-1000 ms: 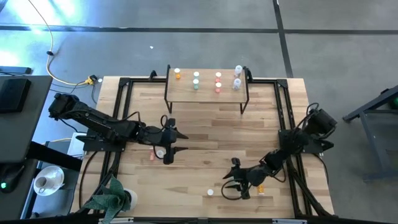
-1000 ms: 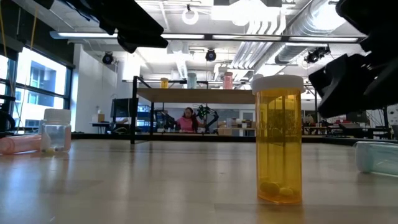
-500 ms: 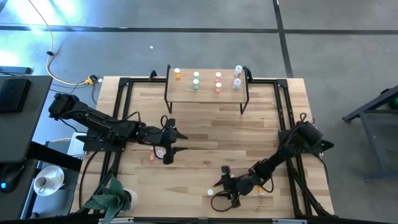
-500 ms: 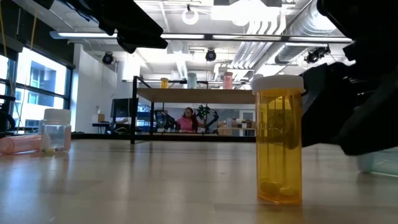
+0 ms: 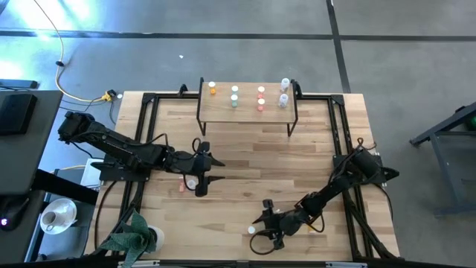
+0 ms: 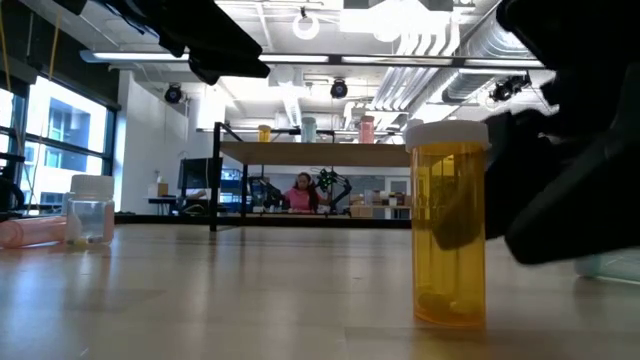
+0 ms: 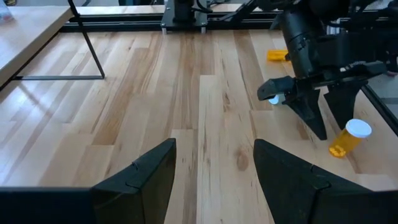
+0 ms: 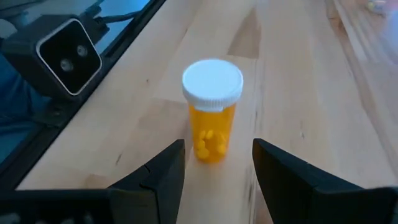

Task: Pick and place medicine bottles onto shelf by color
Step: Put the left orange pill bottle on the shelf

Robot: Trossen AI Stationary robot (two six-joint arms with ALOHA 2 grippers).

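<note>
The orange bottle has its body [image 8: 210, 134] just beyond both fingers, and wood shows there, so my right gripper needs to move forward before it closes on the bottle.
An orange medicine bottle [image 8: 211, 115] with a white cap stands upright on the table near its front edge [image 5: 251, 230]. My right gripper [image 8: 217, 148] is low over the table just to the bottle's right. It is open, one fingertip on either side of the bottle's base, and touches nothing. My left gripper [image 5: 202, 176] hangs open over the table's left middle. A clear bottle [image 6: 90, 208] stands below it, beside a pink one [image 6: 30, 232] lying down. The shelf [image 5: 247, 106] at the far edge carries orange, green, red and clear bottles in a row.
A second orange bottle [image 7: 278, 55] lies on the table under my right arm [image 5: 327, 197]. Black frame rails [image 5: 343, 149] run along the table's sides. A potted plant [image 5: 134, 234] sits at the near left corner. The middle of the table is bare wood.
My right gripper has sunk and moved toward the table's left and near edge, up to the upright orange bottle, staying open. The bottle has not moved.
</note>
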